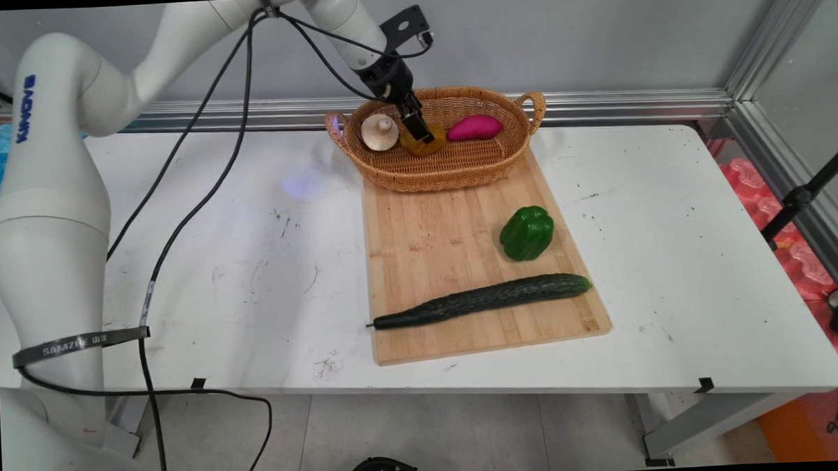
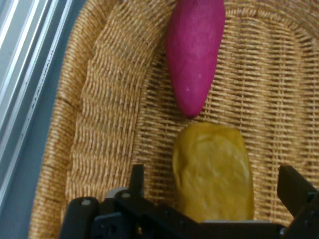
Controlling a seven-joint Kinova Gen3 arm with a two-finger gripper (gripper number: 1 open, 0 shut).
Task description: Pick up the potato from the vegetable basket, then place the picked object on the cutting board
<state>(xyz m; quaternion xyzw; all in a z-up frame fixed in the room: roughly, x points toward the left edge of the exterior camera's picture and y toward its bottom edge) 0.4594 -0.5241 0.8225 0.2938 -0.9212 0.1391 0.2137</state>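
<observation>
Next, to lift the yellow potato-like lump out of the wicker basket (image 1: 452,177), my gripper pinches the lump across its rounded middle (image 1: 432,143).
My gripper (image 1: 419,129) reaches down into a wicker basket (image 1: 452,177) at the back of the table. It is open, and its fingers stand on either side of a yellow potato-like lump (image 1: 430,146) without touching it. In the hand view the gripper (image 2: 214,185) straddles the yellow lump (image 2: 214,172), with a gap at each fingertip (image 2: 136,178). A magenta sweet potato (image 2: 194,55) lies just beyond the lump on the basket floor (image 2: 109,109). In the main view the sweet potato (image 1: 474,127) is to the lump's right and a pale mushroom (image 1: 379,131) to its left.
The basket's front rests on a wooden cutting board (image 1: 433,242). A green bell pepper (image 1: 527,233) and a long dark cucumber (image 1: 484,299) lie on the board. Black cables hang from the arm over the table's left half. The wall rail runs close behind the basket.
</observation>
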